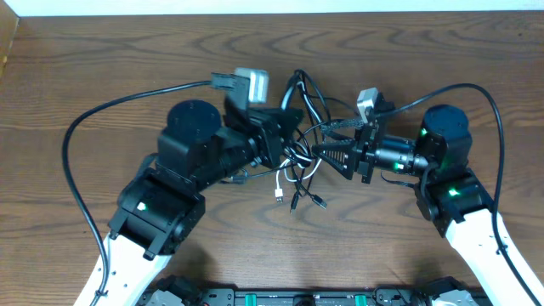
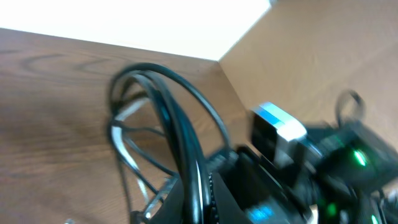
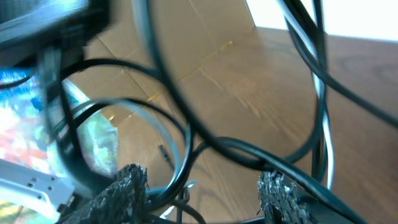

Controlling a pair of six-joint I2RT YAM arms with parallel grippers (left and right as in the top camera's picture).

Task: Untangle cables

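I should next grab the tangle's black loops with my right gripper, opposite my left gripper, and keep the plug ends free. Then my left gripper can untangle cords.
The cables (image 1: 302, 174) lie as a tangle of thin black cords and one white cord at the middle of the table, their plug ends (image 1: 279, 195) pointing toward the front. My left gripper (image 1: 289, 140) is at the tangle's left side, shut on black cable loops (image 2: 180, 112); in the left wrist view a bundle of several cords runs through the left gripper (image 2: 202, 208). My right gripper (image 1: 321, 153) faces it from the right, open. In the right wrist view its fingertips (image 3: 127, 183) stand well apart, with black cords (image 3: 249, 152) crossing loosely between and above them.
Thick black arm cables arc over the wooden table (image 1: 102, 68) on the left (image 1: 85, 127) and right (image 1: 484, 93). A cardboard wall (image 1: 7, 42) stands at the far left edge. The two arm bases sit near the front edge.
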